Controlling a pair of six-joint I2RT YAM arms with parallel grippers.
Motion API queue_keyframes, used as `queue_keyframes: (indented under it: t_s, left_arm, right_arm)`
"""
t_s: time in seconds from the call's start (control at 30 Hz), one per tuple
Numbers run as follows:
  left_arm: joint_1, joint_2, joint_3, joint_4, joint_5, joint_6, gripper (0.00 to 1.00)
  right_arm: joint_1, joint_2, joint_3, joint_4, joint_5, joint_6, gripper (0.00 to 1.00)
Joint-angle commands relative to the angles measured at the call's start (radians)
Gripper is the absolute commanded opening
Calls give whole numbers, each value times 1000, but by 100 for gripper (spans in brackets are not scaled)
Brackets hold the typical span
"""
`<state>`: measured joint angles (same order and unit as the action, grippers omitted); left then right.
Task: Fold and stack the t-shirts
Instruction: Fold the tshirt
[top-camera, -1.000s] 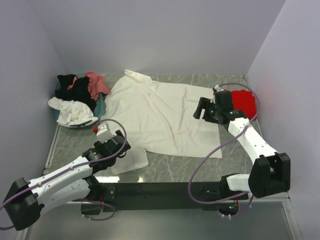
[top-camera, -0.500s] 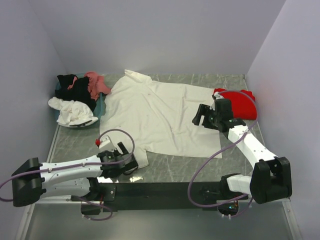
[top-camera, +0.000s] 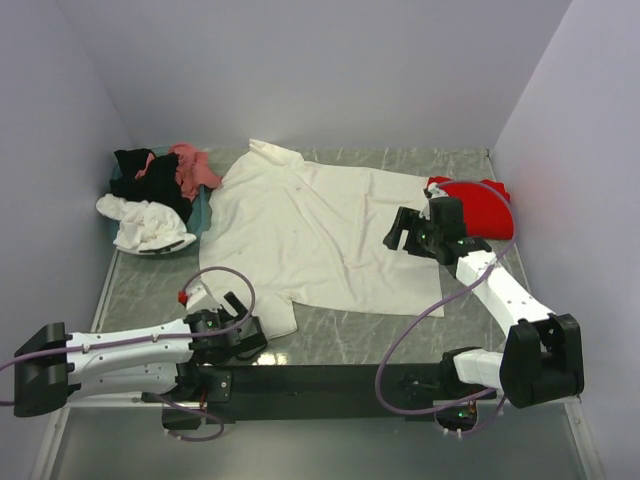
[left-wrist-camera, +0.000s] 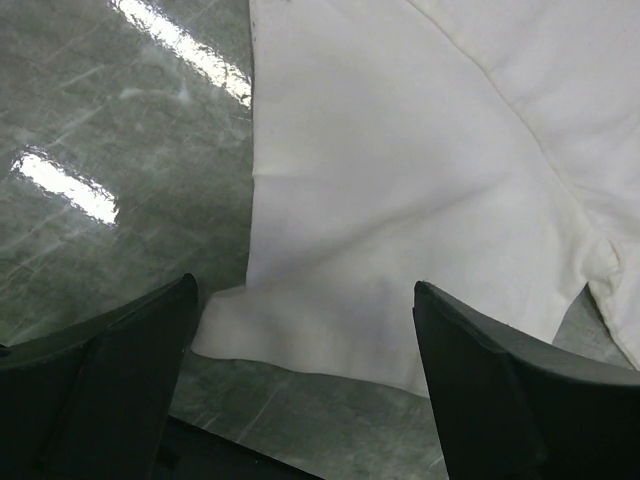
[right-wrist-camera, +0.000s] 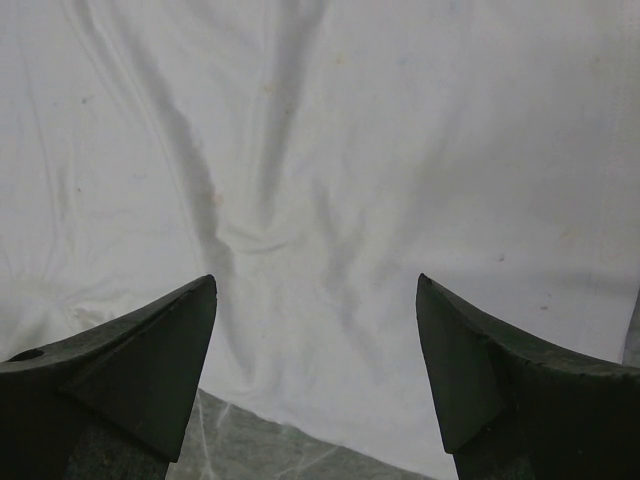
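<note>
The near side of the cream t-shirt needs to be folded over its body. My left gripper needs to pick the shirt up by the near sleeve's hem (left-wrist-camera: 308, 347) next.
The large cream t-shirt (top-camera: 320, 230) lies spread flat on the table. My left gripper (top-camera: 248, 330) is open and low at the shirt's near left sleeve (left-wrist-camera: 400, 250), whose hem lies between the fingers. My right gripper (top-camera: 400, 230) is open and hovers over the shirt's right edge; the right wrist view shows wrinkled cream cloth (right-wrist-camera: 330, 180) below it. A folded red t-shirt (top-camera: 480, 205) lies at the far right behind my right gripper. Black (top-camera: 150, 180), pink (top-camera: 192, 165) and white (top-camera: 145, 225) shirts lie piled at the far left.
The pile at the left sits in a teal basket (top-camera: 203, 212). The grey marble table (top-camera: 370, 325) shows bare along its near edge. Lilac walls close in on the left, the back and the right. A purple cable loops from each arm.
My left arm has pulled back and down toward the near edge, settling at the sleeve's hem. My right gripper drew slightly toward the near side and off the red shirt, then held still.
</note>
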<state>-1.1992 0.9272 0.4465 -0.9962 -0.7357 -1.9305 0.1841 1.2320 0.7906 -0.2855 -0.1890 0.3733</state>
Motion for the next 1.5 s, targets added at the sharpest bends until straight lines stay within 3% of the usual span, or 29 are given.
queue_keyframes:
  t_s: [0.0,0.27,0.4,0.73,0.93,1.13,1.17,1.47]
  left_arm:
    - [-7,19,9,-12,22,4,95]
    - [-23,16,3,7,65,2,86]
    - [-37,12,-6,14,93,2,76]
    - [-72,33,-32,56,151,4,67]
    - [-105,30,-23,30,162,-5,47]
    - [-109,27,-17,51,150,10,13]
    - [-111,27,-17,57,147,16,3]
    - [-108,-44,34,166,29,137,0]
  right_arm:
    - [-3,-25,-7,37,-4,1,87]
    - [-3,-34,-8,32,11,-1,87]
    - [-3,-28,-8,31,8,1,87]
    - [-3,-28,-11,32,11,-4,87]
    - [-5,-32,-14,31,16,-2,87]
    - [-5,-32,-8,17,33,-5,87]
    - [-5,-32,-7,14,36,-5,87]
    - [-5,-48,-31,-50,103,27,88]
